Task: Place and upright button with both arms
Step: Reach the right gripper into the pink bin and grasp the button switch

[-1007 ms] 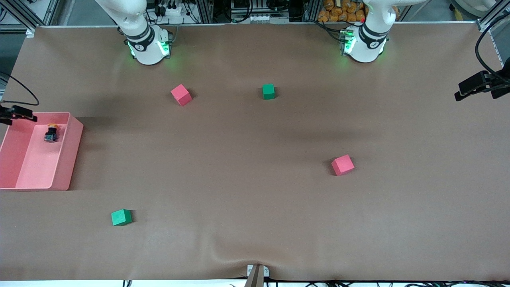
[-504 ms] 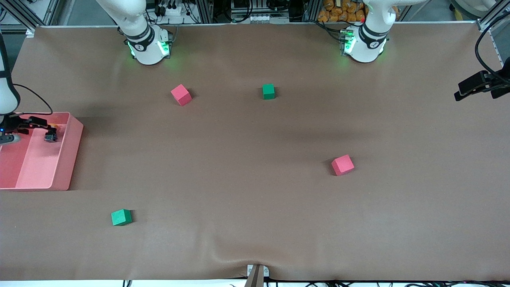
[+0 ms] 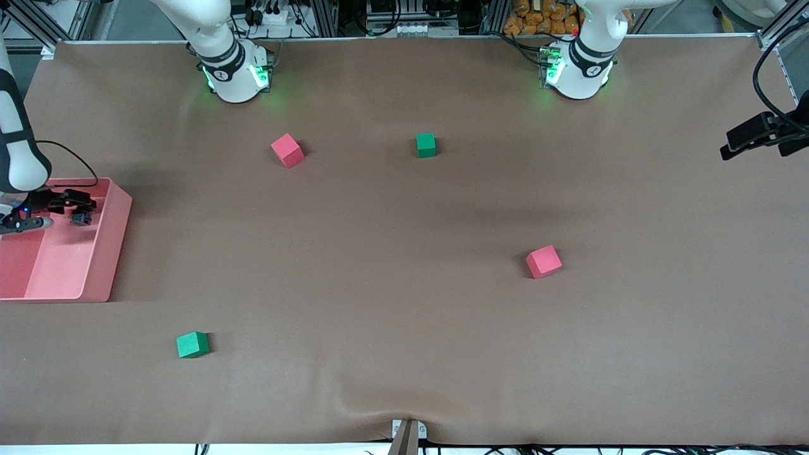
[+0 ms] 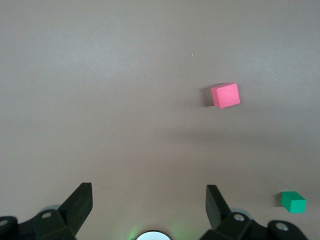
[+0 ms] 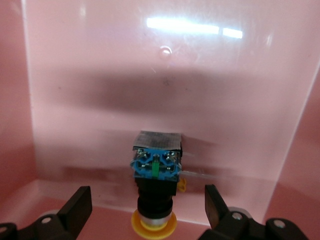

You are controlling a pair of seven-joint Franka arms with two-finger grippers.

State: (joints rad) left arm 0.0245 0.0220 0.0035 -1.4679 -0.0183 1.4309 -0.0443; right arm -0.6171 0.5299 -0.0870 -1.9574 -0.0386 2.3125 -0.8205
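My right gripper should next pick up the button by its black body (image 5: 156,197), to lift it out of the pink bin and stand it upright.
The button (image 3: 80,218) lies on its side in the pink bin (image 3: 119,222) at the right arm's end of the table. In the right wrist view the button (image 5: 155,182) shows its bluish base, black body and orange-yellow cap against the bin's wall (image 5: 150,75). My right gripper (image 3: 74,202) is open over the bin. Its fingers stand on either side of the button without touching it (image 5: 149,210). My left gripper (image 3: 736,144) waits open and empty, up over the left arm's end of the table (image 4: 149,202).
Two red cubes (image 3: 287,150) (image 3: 543,261) and two green cubes (image 3: 426,145) (image 3: 192,344) lie on the brown mat. The left wrist view shows one red cube (image 4: 225,95) and one green cube (image 4: 293,202).
My right gripper has come down lower over the bin, and its fingers now flank the button. The left arm has not moved.
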